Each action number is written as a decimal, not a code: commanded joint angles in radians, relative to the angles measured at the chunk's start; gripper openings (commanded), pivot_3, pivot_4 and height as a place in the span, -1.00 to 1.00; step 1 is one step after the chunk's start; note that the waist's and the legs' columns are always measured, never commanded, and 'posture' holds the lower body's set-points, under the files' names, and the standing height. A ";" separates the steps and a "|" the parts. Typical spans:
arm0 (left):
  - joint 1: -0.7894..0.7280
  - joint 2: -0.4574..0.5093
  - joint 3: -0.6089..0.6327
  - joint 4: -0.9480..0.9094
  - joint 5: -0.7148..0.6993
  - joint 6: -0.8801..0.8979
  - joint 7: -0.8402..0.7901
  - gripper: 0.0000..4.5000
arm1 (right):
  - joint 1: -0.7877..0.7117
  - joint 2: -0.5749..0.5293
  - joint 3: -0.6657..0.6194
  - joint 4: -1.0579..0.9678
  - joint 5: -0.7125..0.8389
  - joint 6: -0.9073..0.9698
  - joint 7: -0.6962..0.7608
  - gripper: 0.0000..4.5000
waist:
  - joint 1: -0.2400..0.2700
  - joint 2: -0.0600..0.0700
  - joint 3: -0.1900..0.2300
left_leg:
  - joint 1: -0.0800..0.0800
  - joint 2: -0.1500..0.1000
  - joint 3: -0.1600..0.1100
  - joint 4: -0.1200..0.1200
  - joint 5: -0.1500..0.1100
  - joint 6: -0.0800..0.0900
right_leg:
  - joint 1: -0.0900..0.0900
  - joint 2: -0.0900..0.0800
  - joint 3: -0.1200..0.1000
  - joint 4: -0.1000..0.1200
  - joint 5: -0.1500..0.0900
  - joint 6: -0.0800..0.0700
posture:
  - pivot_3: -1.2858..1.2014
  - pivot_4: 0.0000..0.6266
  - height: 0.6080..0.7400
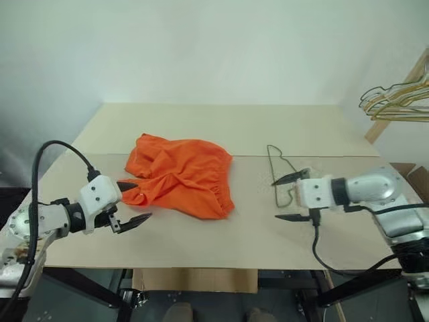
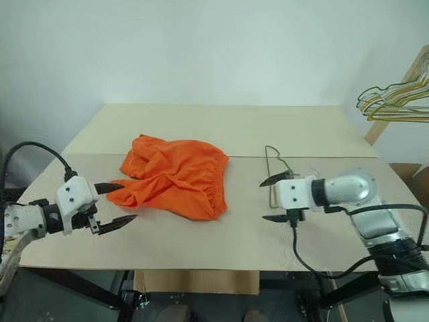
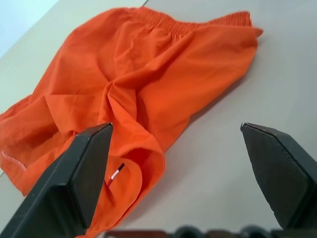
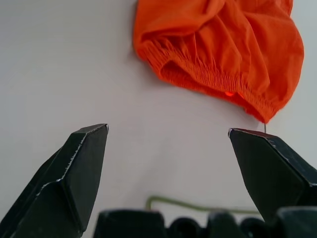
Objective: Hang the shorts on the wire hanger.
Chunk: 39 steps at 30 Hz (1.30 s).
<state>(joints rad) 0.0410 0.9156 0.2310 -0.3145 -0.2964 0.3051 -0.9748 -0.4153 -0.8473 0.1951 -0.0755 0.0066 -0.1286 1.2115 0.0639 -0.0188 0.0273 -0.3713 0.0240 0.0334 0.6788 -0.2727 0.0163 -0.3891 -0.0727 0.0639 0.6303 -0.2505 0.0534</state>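
My right gripper grabs the shorts [image 1: 181, 176] by that elastic edge [image 1: 223, 181] next, since the gathered waistband puckers up off the table while the legs lie slack.
The bright orange shorts [image 1: 181, 176] lie crumpled on the table, left of centre, with the gathered waistband toward the right. My left gripper [image 1: 137, 201] is open at their near left corner, its upper finger close over the fabric edge and nothing between its fingers. In the left wrist view the shorts [image 3: 148, 74] show a small label [image 3: 116, 173]. The thin dark wire hanger [image 1: 276, 164] lies flat to the right of the shorts. My right gripper [image 1: 276, 199] stands open over its near end, pointing toward the shorts [image 4: 223, 44]. A bit of the wire hanger [image 4: 198, 205] shows below that gripper.
A bunch of golden and dark wire hangers [image 1: 395, 100] hangs on a wooden rack at the far right, off the beige table [image 1: 221, 127]. A seam runs across the tabletop under the far part of the shorts. The table's front edge lies just below both grippers.
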 commanded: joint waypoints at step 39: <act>-0.121 -0.039 -0.063 0.082 0.105 0.119 0.171 1.00 | -0.359 0.347 0.404 0.642 -0.658 -0.624 -0.586 -0.99 | -0.019 0.000 0.000 | 0.004 0.008 0.000 -0.001 0.001 -0.002 | -0.001 0.008 0.000 0.007 0.000 -0.007 | 0.16 -1.00 1.00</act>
<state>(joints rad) -0.0426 0.8879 0.1885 -0.2510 -0.1991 0.3902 -0.8335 -0.7510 -0.4987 0.6141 0.5781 -0.6646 -0.7418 0.6348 0.0454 -0.0187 0.0274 -0.3674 0.0315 0.0338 0.6777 -0.2716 0.0142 -0.3900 -0.0649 0.0643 0.6380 -0.2511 0.0463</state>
